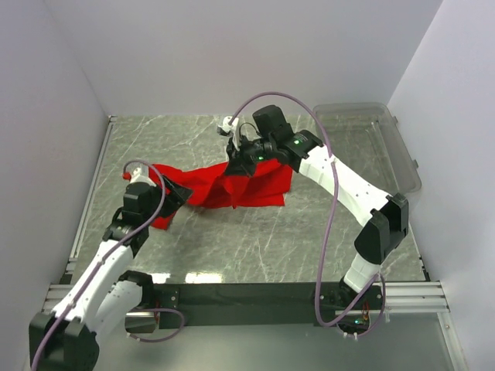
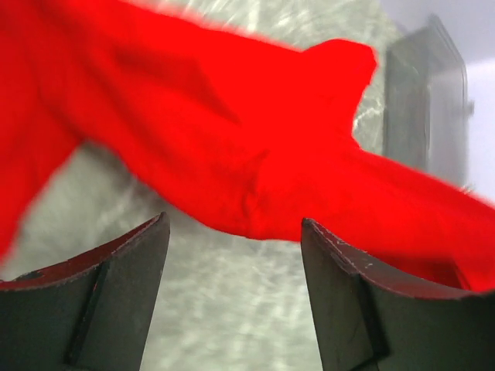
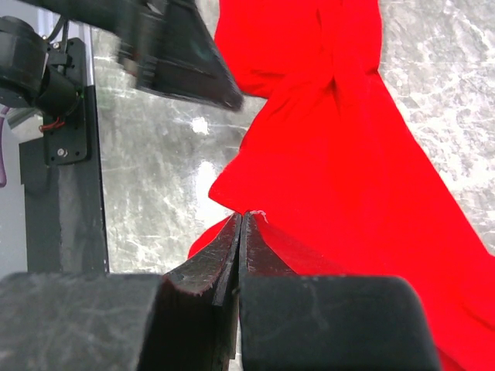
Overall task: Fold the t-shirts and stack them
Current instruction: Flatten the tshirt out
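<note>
I should next grab the t-shirt's near edge (image 1: 199, 205) (image 2: 241, 230) with my left gripper, away from where my right gripper pinches it. Then I can spread the t-shirt flat to fold it.
One bright red t-shirt (image 1: 259, 185) lies crumpled across the middle of the marble table. My right gripper (image 1: 236, 166) is shut on a pinch of its cloth and holds that part raised in a peak. In the right wrist view the jaws (image 3: 244, 215) meet on the edge of the t-shirt (image 3: 332, 154). My left gripper (image 1: 174, 197) stands open at the shirt's left end. Seen from the left wrist, its fingers (image 2: 232, 224) frame bare table, with the t-shirt (image 2: 232, 139) just beyond their tips. Nothing is between them.
A clear plastic bin (image 1: 390, 143) stands at the back right against the wall; its side (image 2: 425, 100) shows in the left wrist view. White walls close in three sides. A metal rail (image 1: 97, 178) runs along the table's left edge.
</note>
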### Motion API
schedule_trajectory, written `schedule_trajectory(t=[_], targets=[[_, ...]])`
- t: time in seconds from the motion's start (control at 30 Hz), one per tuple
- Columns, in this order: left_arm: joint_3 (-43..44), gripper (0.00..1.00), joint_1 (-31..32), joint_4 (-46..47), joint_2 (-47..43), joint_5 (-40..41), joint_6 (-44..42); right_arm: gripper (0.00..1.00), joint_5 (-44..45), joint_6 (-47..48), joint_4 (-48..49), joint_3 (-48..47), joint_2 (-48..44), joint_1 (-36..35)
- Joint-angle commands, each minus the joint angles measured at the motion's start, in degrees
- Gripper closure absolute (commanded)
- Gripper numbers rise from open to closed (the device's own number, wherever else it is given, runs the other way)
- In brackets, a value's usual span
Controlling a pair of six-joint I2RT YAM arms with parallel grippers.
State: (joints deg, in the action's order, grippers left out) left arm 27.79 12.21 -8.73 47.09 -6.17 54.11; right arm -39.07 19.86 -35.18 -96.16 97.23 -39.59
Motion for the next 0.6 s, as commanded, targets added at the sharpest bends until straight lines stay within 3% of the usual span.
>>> schedule_trajectory(t=[0.0,0.23,0.33,0.57], targets=[[3.59,0.26,0.27,-0.86,-6.37,0.38,-21.82,1.0,-1.18,1.67,-0.5,-3.59,0.85,-0.22],[-1.86,0.23,0.27,8.29,-8.86,-11.21,-42.56,1.0,-2.68,2.47,-2.26,-5.53,1.64,0.57],[-2.91,0.18,0.27,11.18,-7.28,-17.26,-47.14,1.0,-3.21,2.82,-2.88,-6.06,1.65,0.66],[-3.53,0.23,0.27,13.92,-4.47,-25.8,-53.48,1.0,-4.7,2.2,-4.11,-7.73,3.05,0.75]])
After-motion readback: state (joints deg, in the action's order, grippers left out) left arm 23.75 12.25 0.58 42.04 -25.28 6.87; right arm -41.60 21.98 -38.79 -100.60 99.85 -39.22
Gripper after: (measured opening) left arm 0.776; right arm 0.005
